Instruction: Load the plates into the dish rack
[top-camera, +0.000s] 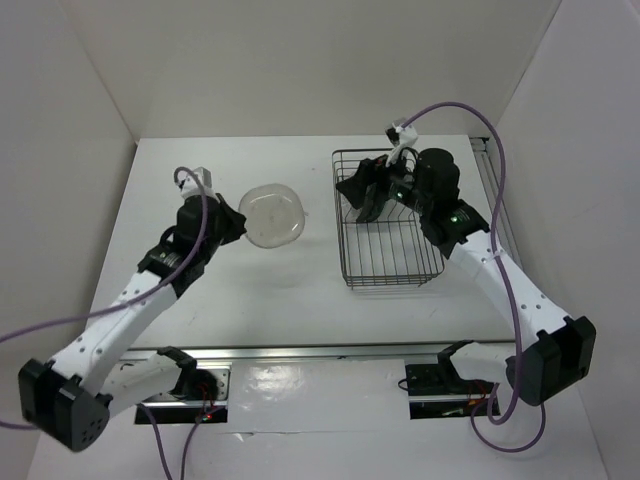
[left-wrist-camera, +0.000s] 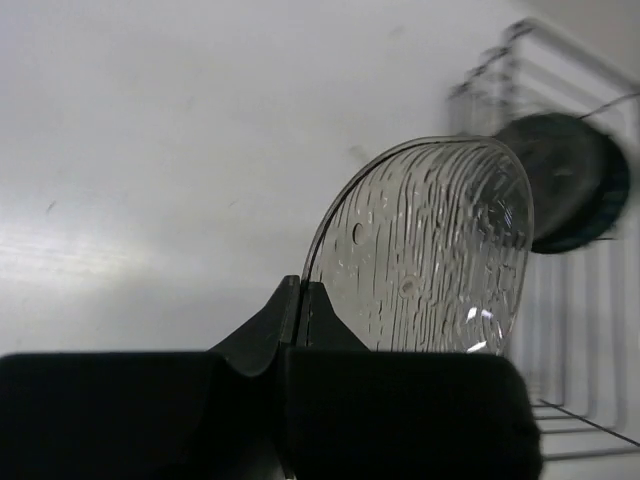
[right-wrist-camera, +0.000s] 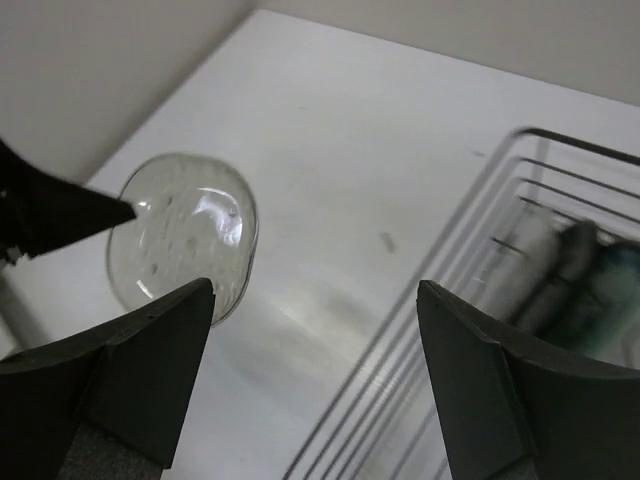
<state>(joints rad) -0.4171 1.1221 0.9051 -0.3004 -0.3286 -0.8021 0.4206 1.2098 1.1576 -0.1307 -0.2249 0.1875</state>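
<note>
I will next grab the clear glass plate with my right gripper by the plate's rim facing the rack, to slot it between the wires. This leaves another edge of the plate free.
A clear glass squarish plate is held well above the table left of centre, and my left gripper is shut on its left rim. In the left wrist view the fingers pinch the plate edge-on. The dark wire dish rack stands to the right. My right gripper hovers open over the rack's far left part, with nothing between its fingers. Its wrist view shows the open gripper, the glass plate and the rack's wires. A dark blue-green plate stands upright in the rack.
Blurred upright plates stand at the rack's far end. White walls close the table at the back and both sides. A metal rail runs along the near edge between the arm bases.
</note>
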